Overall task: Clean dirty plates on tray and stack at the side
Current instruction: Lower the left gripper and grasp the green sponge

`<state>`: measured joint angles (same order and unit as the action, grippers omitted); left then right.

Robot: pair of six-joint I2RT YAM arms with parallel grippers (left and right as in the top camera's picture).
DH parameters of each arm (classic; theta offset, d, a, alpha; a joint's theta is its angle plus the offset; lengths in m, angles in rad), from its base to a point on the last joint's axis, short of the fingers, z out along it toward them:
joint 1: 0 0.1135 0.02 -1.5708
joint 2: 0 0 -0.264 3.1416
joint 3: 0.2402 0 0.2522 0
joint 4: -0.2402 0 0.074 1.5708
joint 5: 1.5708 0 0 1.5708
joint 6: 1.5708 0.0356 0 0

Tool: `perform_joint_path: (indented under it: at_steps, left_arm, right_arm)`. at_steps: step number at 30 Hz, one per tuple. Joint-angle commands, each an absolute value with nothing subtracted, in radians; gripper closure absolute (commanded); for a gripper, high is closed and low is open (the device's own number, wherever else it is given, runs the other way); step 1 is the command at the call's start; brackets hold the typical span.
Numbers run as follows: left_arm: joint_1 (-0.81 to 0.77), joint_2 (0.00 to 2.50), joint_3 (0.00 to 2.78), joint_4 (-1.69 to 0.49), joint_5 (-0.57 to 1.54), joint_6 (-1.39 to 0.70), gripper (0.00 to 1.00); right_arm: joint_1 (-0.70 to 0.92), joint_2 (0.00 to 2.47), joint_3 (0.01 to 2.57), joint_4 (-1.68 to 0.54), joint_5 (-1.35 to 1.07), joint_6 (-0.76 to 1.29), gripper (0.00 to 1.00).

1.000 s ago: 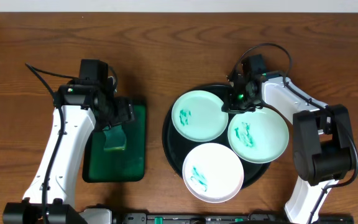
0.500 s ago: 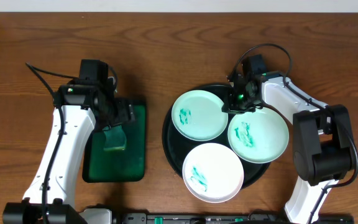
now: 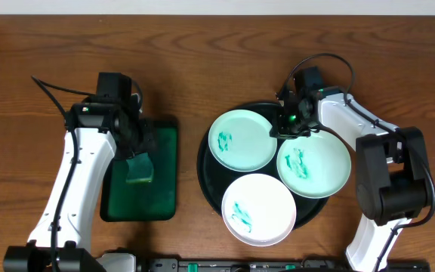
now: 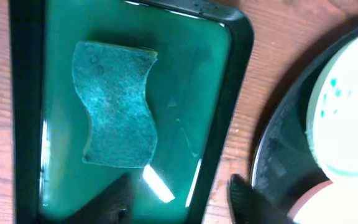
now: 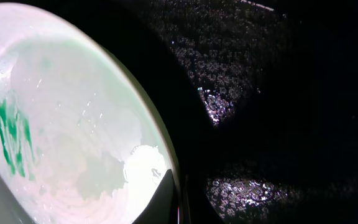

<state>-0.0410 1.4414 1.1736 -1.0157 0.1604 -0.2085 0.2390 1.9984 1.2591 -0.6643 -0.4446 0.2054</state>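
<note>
The smeared plate needs cleaning with the sponge's far end, so that end should stay free, and my left gripper should next grab the teal sponge (image 4: 117, 106) across its middle.
Three smeared plates lie on the round black tray (image 3: 210, 181): a mint one (image 3: 240, 140) at the back left, a mint one (image 3: 319, 166) on the right and a white one (image 3: 259, 209) in front. My right gripper (image 3: 286, 127) sits where the two mint plates meet. In the right wrist view it is shut on the rim of a mint plate (image 5: 73, 124) with a teal smear; which of the two I cannot tell. My left gripper (image 4: 182, 202) is open over the right edge of the dark green tray (image 4: 216, 81), a teal sponge (image 4: 117, 106) just ahead of it.
The dark green rectangular tray (image 3: 157, 200) with the sponge (image 3: 138, 170) lies left of the black tray. A strip of bare wooden table (image 3: 189, 151) separates them. The right mint plate overhangs the black tray's right rim.
My left gripper's jaws have narrowed a little over the green tray. The right gripper and the plates have not moved.
</note>
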Motion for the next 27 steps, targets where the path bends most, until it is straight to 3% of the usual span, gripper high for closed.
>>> perform_joint_path:
  at_steps: [1, 7, 15, 27]
  left_arm:
    - [-0.038, 1.438, 1.177, -1.021, 0.055, -0.214, 0.33]
    - [-0.038, 1.438, 1.071, -0.959, -0.010, -0.213, 0.32]
    - [-0.038, 1.461, 0.894, -0.714, -0.017, -0.210, 0.30]
    - [0.016, 1.631, 0.888, -0.684, -0.034, -0.210, 0.27]
  right_arm:
    - [0.250, 2.012, 1.255, -0.669, -0.442, 0.201, 0.99]
    - [0.250, 2.012, 1.255, -0.669, -0.442, 0.201, 0.99]
    - [0.250, 2.012, 1.255, -0.677, -0.447, 0.186, 0.99]
    - [0.249, 2.012, 1.255, -0.701, -0.446, 0.174, 0.99]
